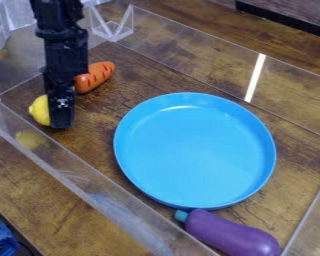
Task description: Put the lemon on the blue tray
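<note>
I should next grip the lemon by its plump oval body [43,113] with my gripper, so I can put it on the blue tray [196,150].
The lemon [39,108] is a small yellow oval lying on the wooden table at the left. Only its left part shows, because my gripper [56,116] has come down over it from above. The black fingers [61,108] reach down to the table around the lemon's right side and stand open, with no squeeze visible. The blue tray [196,150] is a wide round plate to the right of the lemon, with nothing on it.
An orange carrot [96,75] lies just behind and right of the gripper. A purple eggplant [234,236] rests at the tray's near edge. A clear plastic wall [83,178] runs along the front left of the table.
</note>
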Controlling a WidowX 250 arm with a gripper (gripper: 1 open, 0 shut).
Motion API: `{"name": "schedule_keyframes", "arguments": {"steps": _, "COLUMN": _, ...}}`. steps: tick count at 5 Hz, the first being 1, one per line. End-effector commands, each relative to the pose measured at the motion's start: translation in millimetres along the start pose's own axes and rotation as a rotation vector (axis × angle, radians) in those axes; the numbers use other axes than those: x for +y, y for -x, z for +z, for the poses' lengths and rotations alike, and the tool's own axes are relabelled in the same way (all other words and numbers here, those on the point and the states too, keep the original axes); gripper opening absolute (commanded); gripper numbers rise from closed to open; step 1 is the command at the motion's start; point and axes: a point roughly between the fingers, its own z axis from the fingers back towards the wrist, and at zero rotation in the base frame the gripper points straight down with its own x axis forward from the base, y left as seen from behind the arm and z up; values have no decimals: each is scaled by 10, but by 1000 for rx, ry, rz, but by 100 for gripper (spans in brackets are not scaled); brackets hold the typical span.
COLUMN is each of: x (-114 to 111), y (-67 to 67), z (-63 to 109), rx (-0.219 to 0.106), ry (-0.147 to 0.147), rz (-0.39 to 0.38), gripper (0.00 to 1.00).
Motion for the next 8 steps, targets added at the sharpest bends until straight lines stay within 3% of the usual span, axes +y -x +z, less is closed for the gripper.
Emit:
{"name": "schedule_keyframes", "arguments": {"steps": 1, "x": 95, "y": -9, "z": 291, "rx": -77, "ry": -49, "rz": 25, "gripper": 100}}
{"name": "schedule_keyframes", "arguments": {"steps": 4, "x": 123, "y": 68, "z": 224, "rx": -112, "ry": 24, "rz": 49, "gripper": 100}}
{"name": "schedule_keyframes", "arguments": {"steps": 6, "x": -19, "y": 131, "z": 161, "rx": -129, "ry": 53, "rz": 222, "gripper": 100}}
{"name": "schedule_keyframes", "arguments": {"steps": 7, "x": -30, "y": 116, "z": 153, "rx": -134, "ry": 60, "rz": 273, "gripper": 0}}
{"name": "schedule_keyframes", "arguments": {"steps": 8, "x": -32, "y": 102, "z": 158, "rx": -138, "ry": 63, "rz": 324, "gripper": 0}}
